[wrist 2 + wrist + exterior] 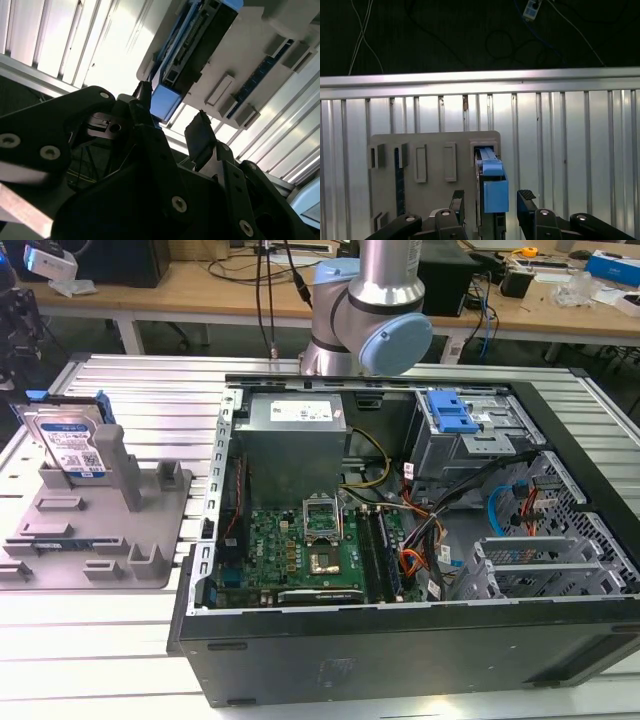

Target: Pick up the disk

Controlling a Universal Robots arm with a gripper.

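Observation:
My gripper needs to move lower first and only then close on the upright disk, because its open fingers stop above the disk's blue bar (104, 407).
The disk (72, 445) is a silver hard drive with a white-and-blue label and blue side rails. It stands upright on edge in the grey fixture (100, 530) at the exterior view's left. In the first wrist view I look down on its thin edge, the disk (492, 182) in a slot of the fixture (435, 150). My gripper (491, 199) is open above it, one black finger (457, 200) on each side of the blue rail, with gaps to both faces. In the second wrist view the gripper (172, 112) hangs close to the disk (195, 45).
An open computer case (400, 520) lies to the exterior view's right of the fixture, with a blue latch (450, 412) in its drive bay. The slatted metal table (580, 150) ends at an edge (480, 77) just beyond the fixture. Cables lie on the dark floor past it.

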